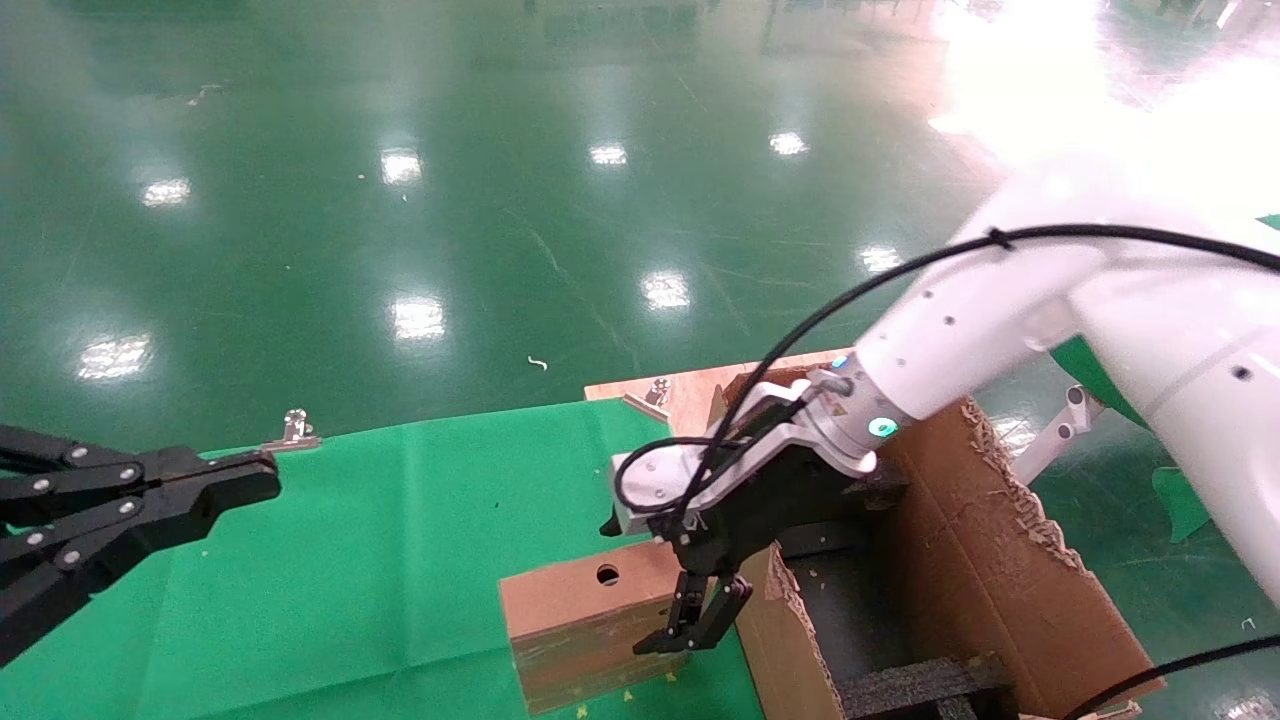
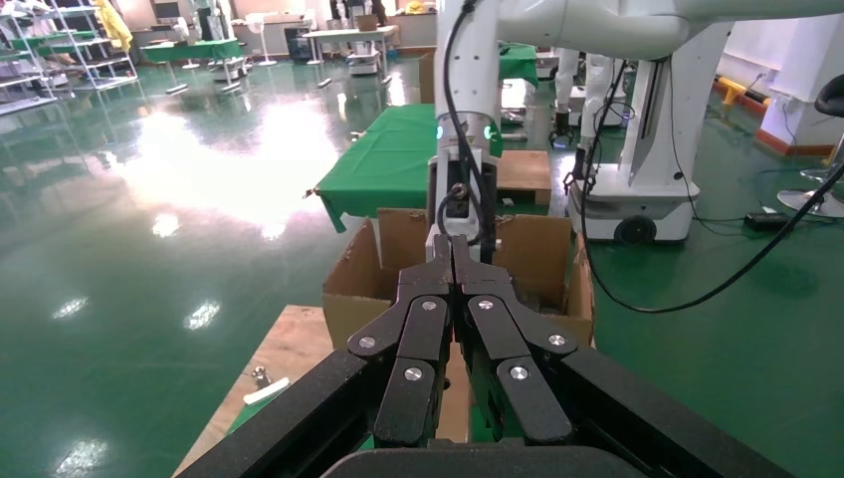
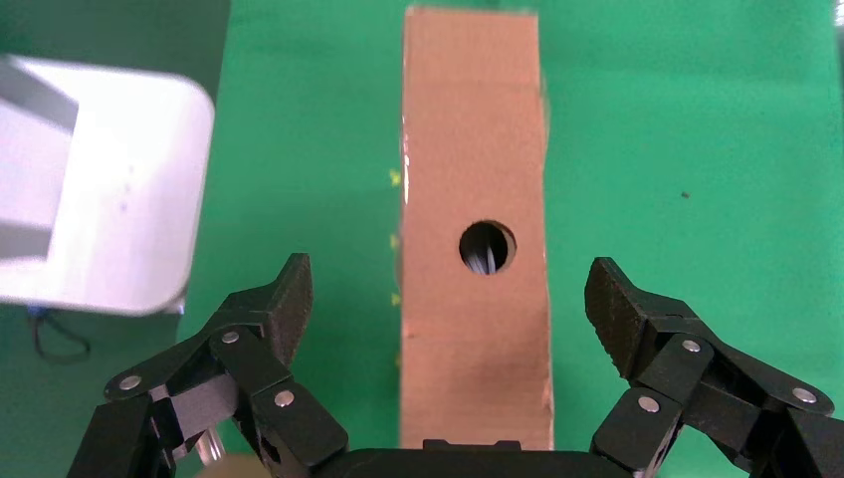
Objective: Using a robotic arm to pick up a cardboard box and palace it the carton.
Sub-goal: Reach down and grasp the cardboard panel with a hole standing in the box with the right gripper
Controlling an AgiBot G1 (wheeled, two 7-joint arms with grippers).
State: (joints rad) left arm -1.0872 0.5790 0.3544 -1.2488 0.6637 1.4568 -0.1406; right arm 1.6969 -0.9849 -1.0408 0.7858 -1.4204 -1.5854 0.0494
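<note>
In the right wrist view, my right gripper's fingers are still open on either side of the box [image 3: 476, 344] beside the round hole [image 3: 486, 248], so it should lower a little further before closing on the box.
The small brown cardboard box [image 1: 580, 620] stands on edge on the green cloth, its narrow face with the round hole [image 1: 607, 574] turned up. The white robotic arm [image 1: 960, 330] reaches down from the right. My right gripper [image 1: 700, 625] is open and hangs over the box's end nearest the carton. In the right wrist view the box [image 3: 476, 149] lies between the spread fingers [image 3: 284, 304], untouched by either pad. The large torn-edged carton [image 1: 1000, 560] stands just right of the box. My left gripper [image 1: 260, 475] is shut and empty at the far left.
Black foam inserts [image 1: 920, 685] sit inside the carton. A wooden board [image 1: 690, 390] with a metal clip [image 1: 657, 388] lies behind the carton. A metal clip [image 1: 295, 430] sits at the cloth's [image 1: 380, 560] far edge. Glossy green floor lies beyond.
</note>
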